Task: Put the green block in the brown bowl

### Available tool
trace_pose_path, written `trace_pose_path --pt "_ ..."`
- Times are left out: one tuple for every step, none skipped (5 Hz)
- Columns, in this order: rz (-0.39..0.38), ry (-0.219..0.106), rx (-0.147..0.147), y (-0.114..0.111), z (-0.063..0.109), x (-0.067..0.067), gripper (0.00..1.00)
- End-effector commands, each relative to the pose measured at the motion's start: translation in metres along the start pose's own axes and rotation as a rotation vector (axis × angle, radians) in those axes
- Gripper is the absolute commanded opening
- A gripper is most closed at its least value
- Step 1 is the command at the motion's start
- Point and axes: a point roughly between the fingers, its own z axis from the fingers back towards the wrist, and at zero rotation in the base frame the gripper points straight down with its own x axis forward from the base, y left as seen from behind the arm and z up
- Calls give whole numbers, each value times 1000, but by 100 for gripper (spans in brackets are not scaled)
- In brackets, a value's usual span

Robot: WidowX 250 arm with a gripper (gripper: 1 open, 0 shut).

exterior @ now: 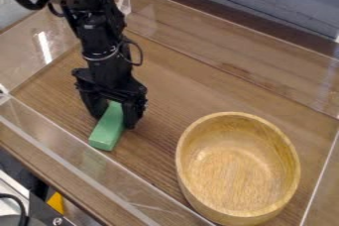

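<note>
I will next grip the block by its long sides near one end [113, 121] with my gripper, so that I can put the green block in the brown bowl [239, 123].
The green block [107, 131] lies flat on the wooden table, left of centre near the front. My gripper [110, 118] hangs straight down over its far end, jaws open, one finger on either side of the block. It has not closed on the block. The brown bowl [239, 123], a wide shallow bowl of light wood, sits empty at the front right, well apart from the block.
A clear plastic wall [79, 166] runs around the table, low along the front edge and higher at the back and left. The black arm [87, 32] rises from the gripper toward the top left corner.
</note>
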Motion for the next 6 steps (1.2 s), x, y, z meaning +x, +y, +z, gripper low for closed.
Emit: trace_pose_path --pt "0 -38 3 -1 7 10 100" --pt "6 -36 6 -1 3 10 100" --pt "11 -35 7 0 2 10 0" --pt "14 -32 7 0 6 10 0" --pt "19 -29 7 0 13 10 0" --pt "23 -26 6 0 20 10 0"
